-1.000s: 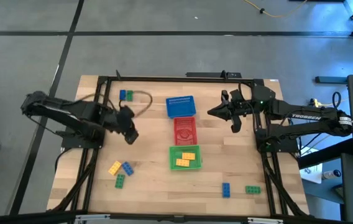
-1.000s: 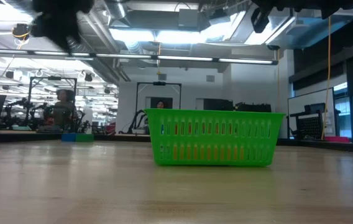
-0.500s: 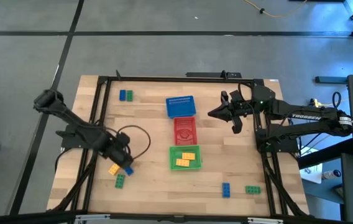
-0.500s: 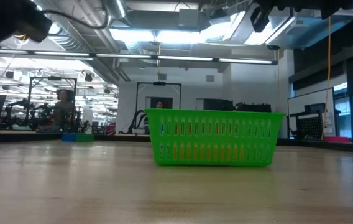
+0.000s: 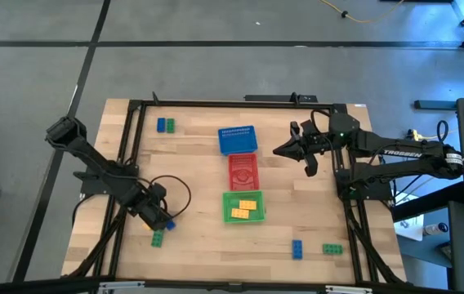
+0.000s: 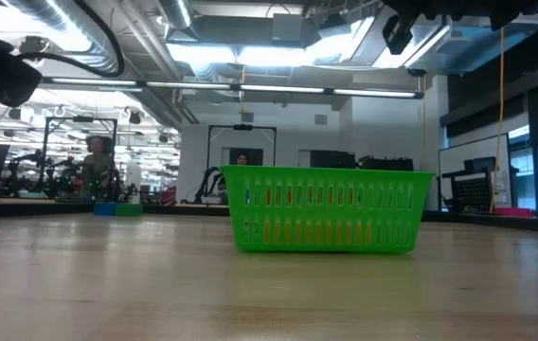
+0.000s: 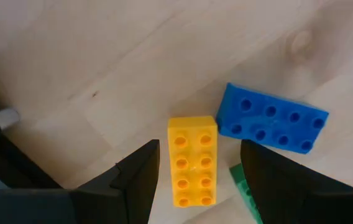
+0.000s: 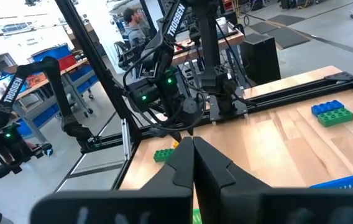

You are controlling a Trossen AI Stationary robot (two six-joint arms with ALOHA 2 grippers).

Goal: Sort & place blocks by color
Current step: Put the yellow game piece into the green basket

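My left gripper should next grab the yellow brick by its studded body and sort it into the green basket with the other yellow ones.
My left gripper is open and points down over the near left of the table. A yellow brick lies flat between its fingers, with a gap on each side. A blue brick lies against the yellow brick's far corner, and a green brick lies just beside them. The high view hides the yellow brick under the gripper. My right gripper hangs shut and level above the table, right of the red basket.
The blue basket, the red basket and the green basket stand in a row down the middle, and yellow bricks lie in the green one. A blue and green pair lies far left. A blue brick and a green one lie near right.
My left gripper has swung from the middle left of the table toward the near edge and come down over the brick cluster, rolling its wrist on the way. It has stayed open.
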